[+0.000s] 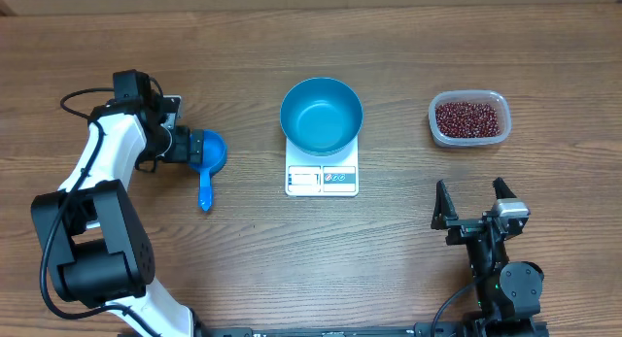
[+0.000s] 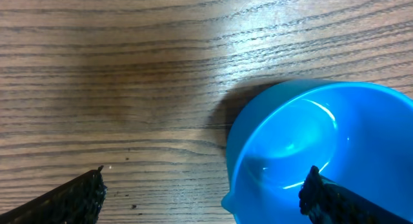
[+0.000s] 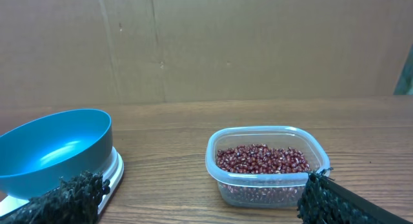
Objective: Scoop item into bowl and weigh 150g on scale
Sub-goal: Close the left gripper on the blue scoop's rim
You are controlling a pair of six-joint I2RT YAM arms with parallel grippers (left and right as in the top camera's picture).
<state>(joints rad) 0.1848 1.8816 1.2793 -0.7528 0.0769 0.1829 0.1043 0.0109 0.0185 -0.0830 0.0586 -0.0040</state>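
Note:
The left gripper isn't ready to close yet: the cup's side is between its fingers, but they are above the cup's rim. It needs to lower its fingers first, then close on the cup's side.
The teal-blue bowl [image 1: 322, 115] sits empty on the white scale [image 1: 322, 179] at mid-table; the right wrist view has the bowl [image 3: 55, 150] and scale [image 3: 113, 170] at its left. The dark red beans [image 1: 470, 117] fill a clear tub [image 1: 498, 104] at the right, and they appear again [image 3: 261, 158] in the right wrist view. A bright-blue scoop [image 1: 215, 152] lies at the left, handle toward the front. My left gripper [image 1: 194, 146] is open, straddling the wall of the scoop's cup [image 2: 310, 146]: one finger [image 2: 339, 204] is over the cup, the other [image 2: 71, 201] over bare table. My right gripper [image 1: 476, 203] stands open, in front of the tub [image 3: 264, 179].
A cardboard wall [image 3: 206, 43] stands behind the table's far edge. The left arm's base [image 1: 237, 330] sits at the front left. Bare wood lies between the scale and the tub.

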